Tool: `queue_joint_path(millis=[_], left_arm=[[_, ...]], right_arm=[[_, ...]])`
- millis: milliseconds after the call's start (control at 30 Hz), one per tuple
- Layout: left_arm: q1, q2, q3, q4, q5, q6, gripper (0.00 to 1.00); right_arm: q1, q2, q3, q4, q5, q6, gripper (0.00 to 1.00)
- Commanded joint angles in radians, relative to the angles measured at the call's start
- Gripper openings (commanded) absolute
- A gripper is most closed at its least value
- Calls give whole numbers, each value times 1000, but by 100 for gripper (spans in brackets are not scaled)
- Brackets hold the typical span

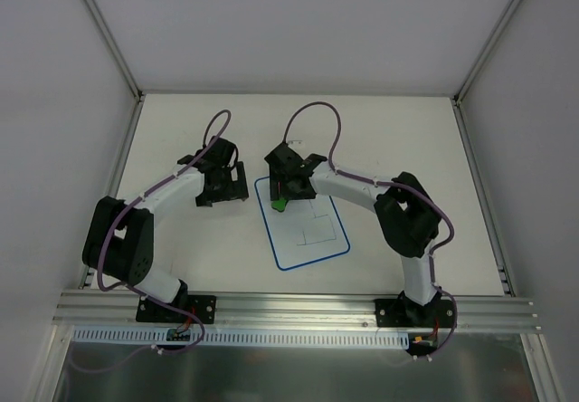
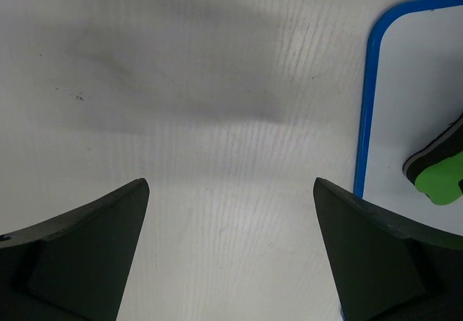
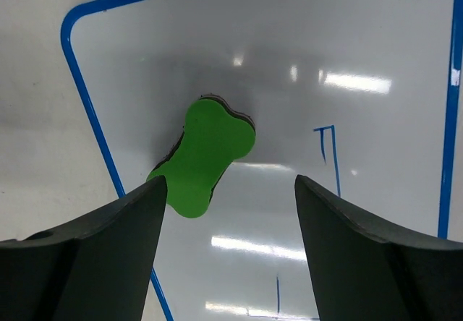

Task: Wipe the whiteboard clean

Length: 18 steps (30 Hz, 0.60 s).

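The green bone-shaped eraser has to erase with its dark bottom flat on the whiteboard, so the right gripper should grab it by its narrow middle point(image 1: 280, 204) point(image 3: 202, 157) next.
The whiteboard point(image 1: 308, 239), white with a thin blue border, lies flat at the table's middle and bears thin dark lines point(image 1: 314, 225). A green bone-shaped eraser point(image 1: 280, 205) lies on its far left part. My right gripper point(image 1: 288, 187) hovers open just above the eraser; in the right wrist view the eraser point(image 3: 206, 155) lies free on the board point(image 3: 362, 39) ahead of the open fingers point(image 3: 108, 241), beside blue lines point(image 3: 329, 151). My left gripper point(image 1: 223, 185) is open and empty over bare table left of the board; its view shows the board's edge point(image 2: 365, 104) and the eraser's end point(image 2: 441, 180).
Grey enclosure walls stand on three sides. A metal rail point(image 1: 289, 307) carrying both arm bases runs along the near edge. The white tabletop point(image 1: 398, 139) stretches behind and to the right of the board.
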Motion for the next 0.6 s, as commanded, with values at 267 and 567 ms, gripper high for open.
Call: queue_joint_path(millis=[267,567], left_arm=[[5,-40,-21,58,-11,-43,99],[5,-43,-38,77,13,-48,99]], right_arm=[[19,64,98,-32,51,164,72],[19,113,128,-31,65,190,64]])
